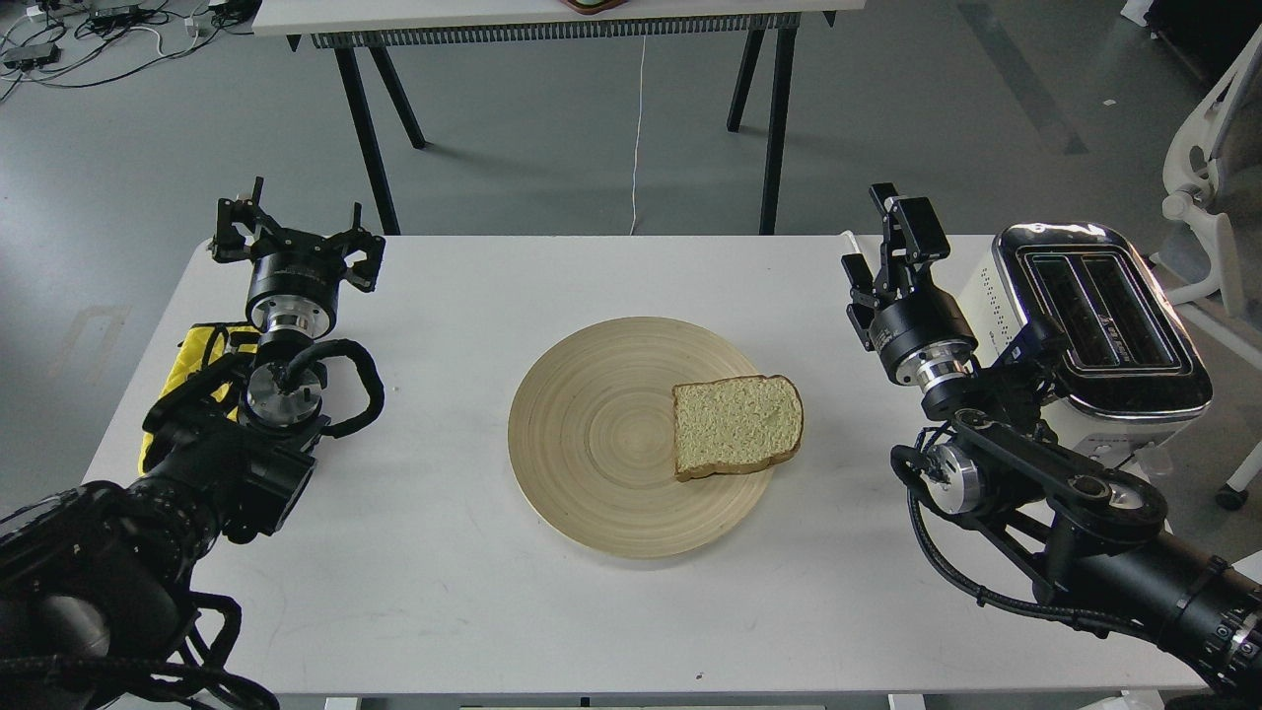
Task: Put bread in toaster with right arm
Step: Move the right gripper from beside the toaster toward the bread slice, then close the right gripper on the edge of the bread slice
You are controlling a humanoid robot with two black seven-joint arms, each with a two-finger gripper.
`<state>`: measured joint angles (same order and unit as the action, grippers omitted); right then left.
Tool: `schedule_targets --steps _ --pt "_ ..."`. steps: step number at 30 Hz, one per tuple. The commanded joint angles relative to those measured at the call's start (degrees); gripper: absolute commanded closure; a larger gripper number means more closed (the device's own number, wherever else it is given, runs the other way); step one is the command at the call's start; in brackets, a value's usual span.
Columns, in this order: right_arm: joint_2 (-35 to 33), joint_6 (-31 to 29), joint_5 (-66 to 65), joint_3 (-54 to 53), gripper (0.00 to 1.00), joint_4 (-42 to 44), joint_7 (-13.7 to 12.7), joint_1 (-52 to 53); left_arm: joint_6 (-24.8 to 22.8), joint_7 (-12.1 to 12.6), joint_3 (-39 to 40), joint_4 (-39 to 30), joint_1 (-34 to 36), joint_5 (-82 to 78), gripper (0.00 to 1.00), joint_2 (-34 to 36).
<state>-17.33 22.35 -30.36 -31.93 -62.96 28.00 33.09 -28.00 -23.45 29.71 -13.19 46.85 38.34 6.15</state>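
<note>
The bread point(737, 424) has its crust edge sticking out over the plate, so next my right gripper should grab it there to put it in the toaster point(1104, 320).
The bread point(737, 424) is a square tan slice with a brown crust, lying flat on the right part of a round wooden plate point(592, 439) at the table's middle. The cream-white toaster point(1104, 320) with a chrome top and two empty slots stands at the table's right edge. My right gripper point(884, 251) is open and empty, raised between the plate and the toaster, up and to the right of the bread. My left gripper point(294, 235) is open and empty at the table's far left.
A yellow cloth point(197, 347) lies under my left arm at the left edge. The toaster's white cord point(854, 240) runs behind the right gripper. Another table point(552, 15) stands behind, and a white chair point(1208, 168) is at far right.
</note>
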Motion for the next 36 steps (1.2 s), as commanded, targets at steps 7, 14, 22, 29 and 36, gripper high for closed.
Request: schedule_targets --steps 7,14,22,29,36 --pt "-7.89 5.65 -2.07 16.89 0.01 -4.19 -0.14 -2.07 0.00 -0.01 -0.01 0.00 -0.01 -0.02 0.00 0.00" --pt "-5.97 5.65 -2.60 21.03 0.02 -1.21 -0.05 -3.21 0.00 -0.01 -0.01 0.00 -0.01 0.07 0.00 0.00" --pt "2.29 5.65 -2.60 23.75 0.08 7.32 -0.14 -3.30 0.00 -0.01 -0.01 0.00 -0.01 -0.02 0.00 0.00" --pt "4.32 5.65 -2.60 25.51 0.28 8.73 -0.14 -3.30 0.00 -0.01 -0.01 0.00 -0.01 0.07 0.00 0.00" --pt "4.32 5.65 -2.60 25.78 0.52 8.64 0.00 -3.82 0.00 -0.01 -0.01 0.00 -0.01 0.07 0.00 0.00"
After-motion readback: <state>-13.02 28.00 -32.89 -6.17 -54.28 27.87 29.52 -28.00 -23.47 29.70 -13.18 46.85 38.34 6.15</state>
